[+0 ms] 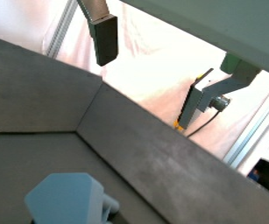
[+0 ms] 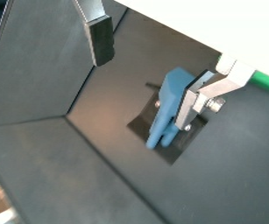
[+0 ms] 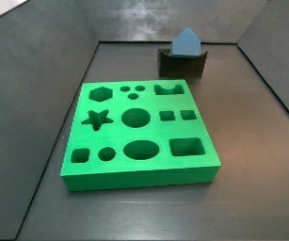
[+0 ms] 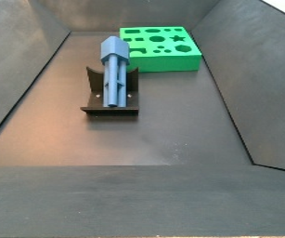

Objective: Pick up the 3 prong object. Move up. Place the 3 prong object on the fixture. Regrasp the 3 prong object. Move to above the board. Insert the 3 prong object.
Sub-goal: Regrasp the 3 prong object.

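Note:
The 3 prong object's prongs are to go into the board (image 3: 140, 132), so the gripper should next grab the object's wide blue body (image 3: 185, 42).
The 3 prong object (image 3: 187, 40), a light blue-grey piece with a pointed top, rests on the dark fixture (image 3: 182, 64) near the back wall. It also shows in a side view (image 4: 115, 70) on the fixture (image 4: 111, 104). The green board (image 3: 140, 132) lies flat beside them and shows in a side view (image 4: 160, 48). My gripper (image 2: 154, 68) is open and empty, its fingers spread wide. It hangs above the piece (image 2: 169, 114), which lies well below both fingers (image 2: 204, 94). The gripper (image 1: 158, 70) and the piece (image 1: 67, 199) show in both wrist views. The gripper is out of both side views.
Sloping dark grey walls (image 4: 20, 84) enclose the floor on all sides. A sliver of the green board (image 2: 265, 85) shows beyond the fixture's base plate (image 2: 148, 133). A pale curtain (image 1: 148, 61) hangs outside the bin.

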